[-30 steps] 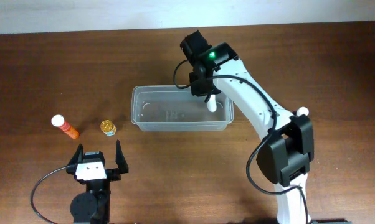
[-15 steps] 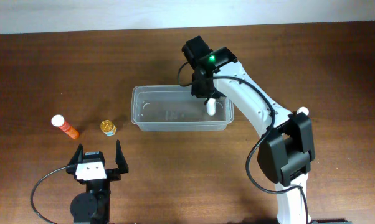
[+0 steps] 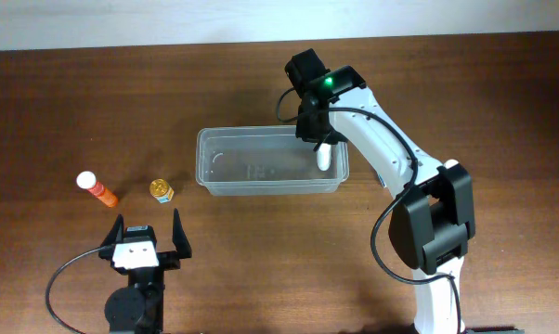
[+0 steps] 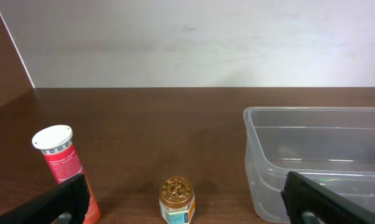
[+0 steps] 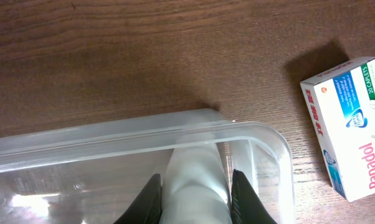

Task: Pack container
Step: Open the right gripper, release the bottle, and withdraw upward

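The white bottle's lower end [image 3: 324, 165] [image 5: 197, 155] reaches inside the container's rim to its bottom and would rest there if released, so my right gripper opens now.
The clear plastic container [image 3: 252, 170] lies at the table's middle. My right gripper [image 3: 318, 141] is shut on a white bottle [image 3: 323, 158] and holds it just inside the container's right end. In the right wrist view the bottle [image 5: 194, 177] sits between my black fingers [image 5: 194, 196], over the container's rim [image 5: 113, 134]. My left gripper [image 3: 148, 237] is open and empty near the front edge. An orange tube with a white cap [image 3: 97, 188] and a small gold-lidded jar [image 3: 161, 190] lie left of the container.
A white-and-blue Panadol box [image 5: 346, 124] lies on the table just right of the container. The left wrist view shows the tube [image 4: 61, 163], the jar [image 4: 176, 200] and the container's left end [image 4: 318, 162] ahead of my left fingers.
My right gripper has moved right with the white bottle, towards the container's right end. The left arm has not moved.
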